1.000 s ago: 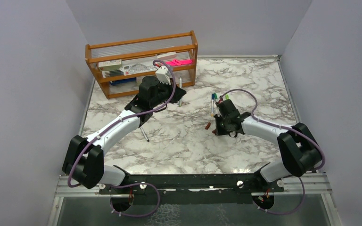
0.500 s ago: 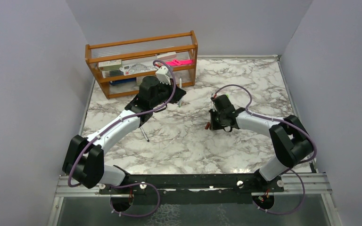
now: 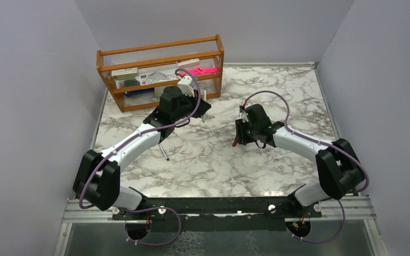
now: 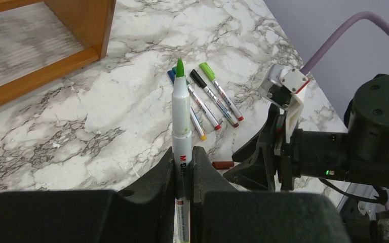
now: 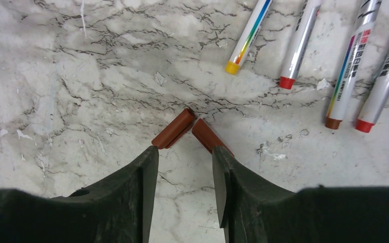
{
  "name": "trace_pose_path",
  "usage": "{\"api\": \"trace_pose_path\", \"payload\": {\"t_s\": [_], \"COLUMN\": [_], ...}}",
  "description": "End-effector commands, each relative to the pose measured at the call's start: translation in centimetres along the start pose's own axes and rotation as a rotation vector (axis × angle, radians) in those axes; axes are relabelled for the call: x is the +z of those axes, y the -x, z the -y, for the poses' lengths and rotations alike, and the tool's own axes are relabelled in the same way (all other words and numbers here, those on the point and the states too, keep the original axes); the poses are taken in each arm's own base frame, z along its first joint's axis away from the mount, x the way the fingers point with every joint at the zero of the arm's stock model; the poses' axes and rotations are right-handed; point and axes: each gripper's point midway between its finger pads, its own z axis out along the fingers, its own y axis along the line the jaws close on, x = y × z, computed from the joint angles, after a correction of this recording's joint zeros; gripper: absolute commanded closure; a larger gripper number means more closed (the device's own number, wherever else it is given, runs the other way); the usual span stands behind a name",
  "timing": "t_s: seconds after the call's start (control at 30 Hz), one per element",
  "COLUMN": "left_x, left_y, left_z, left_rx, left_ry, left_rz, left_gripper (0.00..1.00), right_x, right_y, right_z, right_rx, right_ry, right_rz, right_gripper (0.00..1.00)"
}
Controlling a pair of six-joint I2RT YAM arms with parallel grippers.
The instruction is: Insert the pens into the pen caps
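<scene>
My right gripper reaches one dark red pen cap (image 3: pixel 235 143) and grabs its sides next. This leaves the cap's open end free to insert the pen's tip.
My left gripper (image 4: pixel 183 152) is shut on a white pen (image 4: pixel 181 111) that stands upright with its green tip bare. In the top view this gripper (image 3: pixel 202 106) hovers just in front of the wooden rack. Two dark red pen caps (image 5: pixel 173 129) (image 5: pixel 208 135) lie on the marble in a V, touching at their far ends. My right gripper (image 5: pixel 185 152) is open just above them, one fingertip at each cap's near end, and nothing is between the fingers. Several more pens (image 5: pixel 298 45) lie side by side beyond the caps. One dark red cap (image 4: pixel 223 164) also shows in the left wrist view.
A wooden rack (image 3: pixel 160 72) with stationery stands at the back left. A thin white stick pen (image 3: pixel 163 152) lies beside the left arm. Grey walls close in the marble table (image 3: pixel 208 170) on three sides. The right arm's purple cable (image 3: pixel 267 96) loops above the loose pens.
My right gripper has gone from shut to open and has shifted up and left over the two dark red caps. The left gripper has barely moved, still holding its pen.
</scene>
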Motion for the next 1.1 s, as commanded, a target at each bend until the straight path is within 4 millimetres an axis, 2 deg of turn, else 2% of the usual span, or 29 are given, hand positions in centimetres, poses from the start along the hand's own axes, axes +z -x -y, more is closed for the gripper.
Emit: {"api": "trace_pose_path", "payload": {"t_s": [0.0, 0.17, 0.27, 0.47, 0.8, 0.97, 1.07], "left_x": [0.3, 0.4, 0.3, 0.3, 0.4, 0.4, 0.5], "left_y": [0.0, -0.3, -0.2, -0.4, -0.5, -0.4, -0.5], "left_z": [0.1, 0.0, -0.1, -0.3, -0.3, -0.3, -0.3], "left_rx": [0.01, 0.008, 0.012, 0.011, 0.008, 0.006, 0.004], "left_ry": [-0.005, -0.006, 0.004, 0.007, 0.008, 0.006, 0.006], "left_rz": [0.006, 0.0, 0.003, -0.001, -0.005, -0.005, -0.008], "left_gripper": [1.0, 1.0, 1.0, 1.0, 1.0, 1.0, 1.0], "right_x": [-1.0, 0.5, 1.1, 1.7, 2.4, 2.3, 2.2], "right_y": [2.2, 0.3, -0.4, -1.1, -2.1, -2.6, -2.3], "right_z": [0.1, 1.7, 1.8, 2.0, 2.8, 3.6, 3.4], "right_rx": [-0.065, -0.102, -0.104, -0.094, -0.095, -0.099, -0.076], "right_ry": [-0.016, -0.09, -0.092, -0.094, -0.135, -0.179, -0.173], "right_rz": [0.061, -0.032, -0.059, -0.078, -0.109, -0.137, -0.121], "right_gripper": [0.55, 0.54, 0.56, 0.57, 0.66, 0.88, 0.99]}}
